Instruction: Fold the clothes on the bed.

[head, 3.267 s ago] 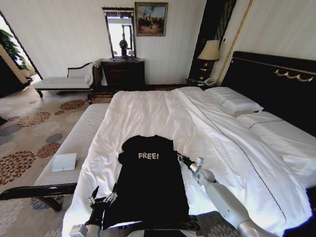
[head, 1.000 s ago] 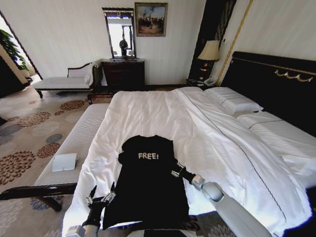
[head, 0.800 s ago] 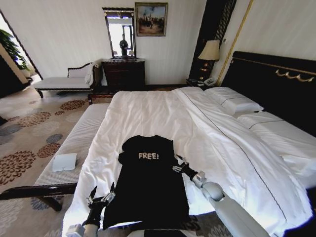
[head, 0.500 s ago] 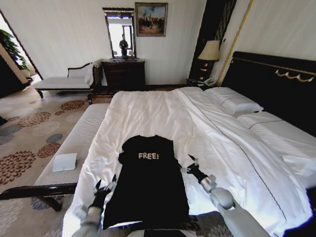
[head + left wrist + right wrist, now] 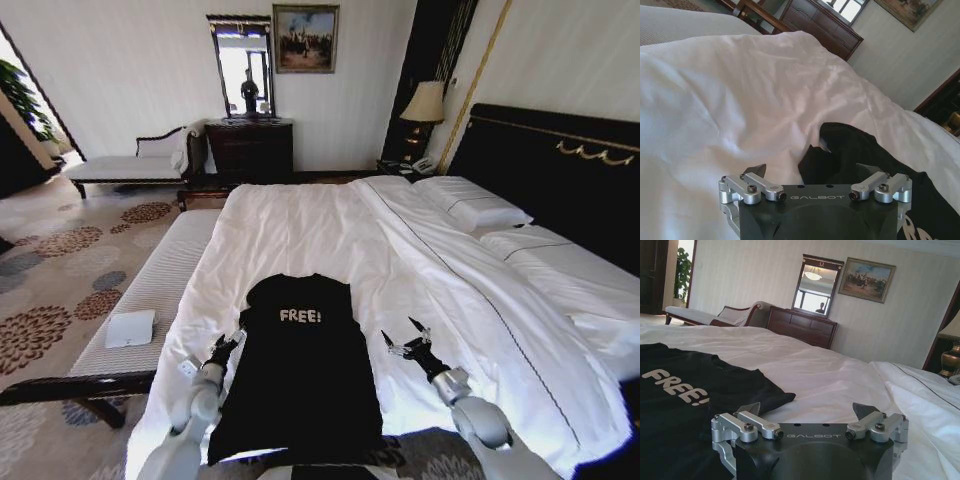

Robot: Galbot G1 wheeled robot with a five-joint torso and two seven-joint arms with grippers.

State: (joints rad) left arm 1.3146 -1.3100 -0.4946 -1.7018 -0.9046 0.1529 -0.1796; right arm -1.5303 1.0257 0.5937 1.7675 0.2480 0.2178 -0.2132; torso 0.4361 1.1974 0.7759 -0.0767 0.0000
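The black shirt's hem [image 5: 298, 446] reaches the bed's near edge, so my left gripper will grab the shirt's sleeve on the bench side next.
The clothes are one black T-shirt [image 5: 300, 380] with white "FREE!" lettering, lying flat and lengthwise on the near part of the bed [image 5: 300, 225], collar away from me. My left gripper [image 5: 225, 347] is open at the shirt's left edge, just below the sleeve. In the left wrist view the left gripper [image 5: 812, 170] has its jaws apart over the black shirt's [image 5: 855, 150] folded edge and the white duvet. My right gripper [image 5: 405, 340] is open over the duvet, a little off the shirt's right edge. The right wrist view shows the right gripper [image 5: 807, 409] beside the shirt [image 5: 685, 395], holding nothing.
A narrow white-cushioned bench [image 5: 150, 285] runs along the bed's left side with a white box [image 5: 131, 328] on it. Pillows [image 5: 472, 206] and the dark headboard [image 5: 560, 170] are to the right. A dresser [image 5: 250, 148] and lamp [image 5: 425, 104] stand at the far wall.
The left gripper has moved forward from near the shirt's hem to its left edge by the sleeve. The right gripper has shifted right, off the shirt's edge onto the duvet.
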